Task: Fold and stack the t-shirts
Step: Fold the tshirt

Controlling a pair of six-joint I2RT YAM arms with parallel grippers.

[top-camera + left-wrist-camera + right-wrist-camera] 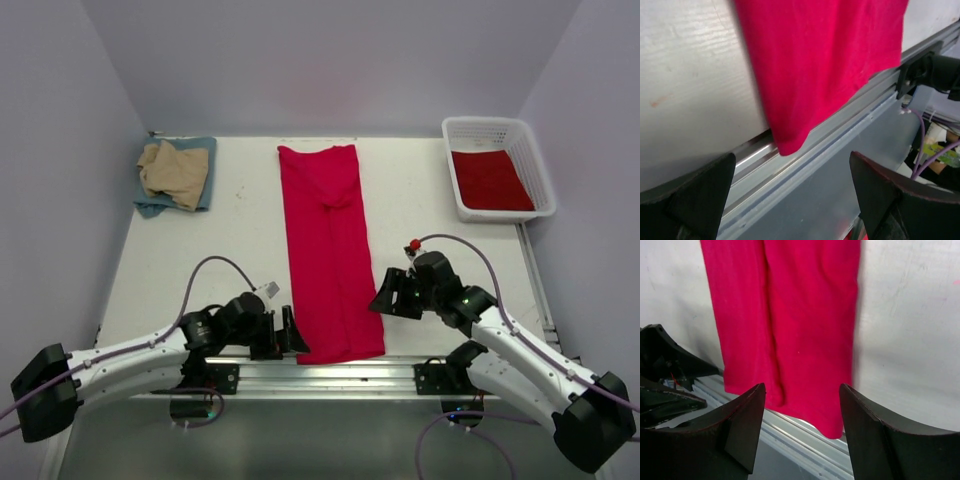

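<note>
The t-shirt's near end needs to be folded over evenly, so my left gripper should next grab the folded red t-shirt's near corner at the hem (pixel 303 356) (pixel 788 143).
A red t-shirt (pixel 325 250) lies folded lengthwise into a long strip down the middle of the table, its near end hanging slightly over the front edge. My left gripper (pixel 282 335) is low at the strip's near left corner and open; the shirt corner (pixel 785 145) lies just beyond its empty jaws (pixel 792 155). My right gripper (pixel 388 298) is at the strip's right edge near the bottom. It is open (pixel 802 386) with nothing in it, and the red hem (pixel 790 315) is ahead of it. A tan t-shirt (pixel 172 168) lies on a blue-grey one (pixel 205 185) at the back left.
A white lattice basket (pixel 545 190) at the back right holds another red shirt (pixel 490 180). A metal rail (pixel 330 372) runs along the table's near edge, with the arm bases bolted to it. Walls close in on three sides.
</note>
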